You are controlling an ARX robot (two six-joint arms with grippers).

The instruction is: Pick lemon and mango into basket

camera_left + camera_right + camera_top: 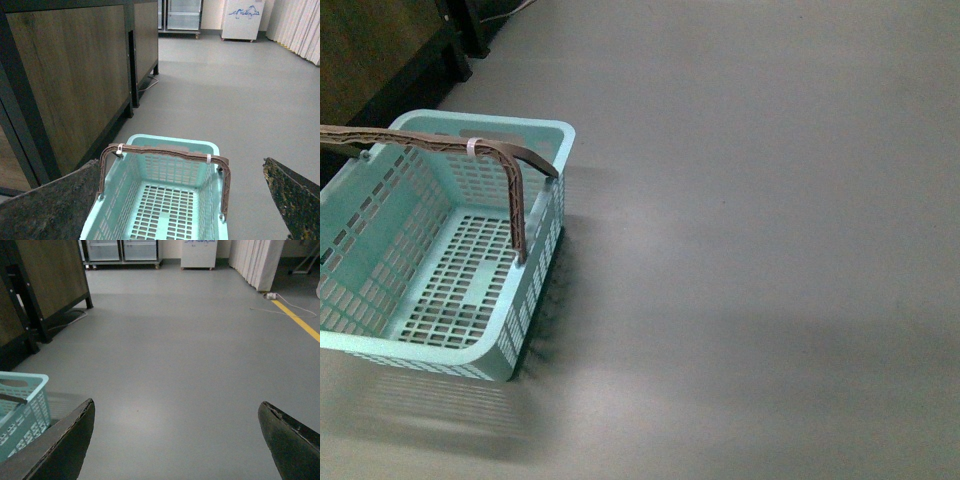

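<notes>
My left gripper grabs the basket by its narrow raised brown handle next, as the basket's slotted body [460, 280] is far wider than the open fingers.
The mint-green basket [535, 135] stands on the grey floor at the left of the front view, empty, its brown handles [510, 160] raised. My left gripper [182, 195] hangs open above the basket [172, 142], its slotted bottom showing between the two dark fingers [295, 195]. My right gripper [175, 440] is open over bare floor, with a corner of the basket [25, 390] beside one finger. The lemon and the mango are out of view. Neither arm shows in the front view.
Dark wooden cabinets [75, 75] on black frames stand beside the basket. Glass-door fridges [122, 250] and a white chest [199, 252] line the far wall. A yellow floor line [300, 322] and a white cable [280, 302] lie off to one side.
</notes>
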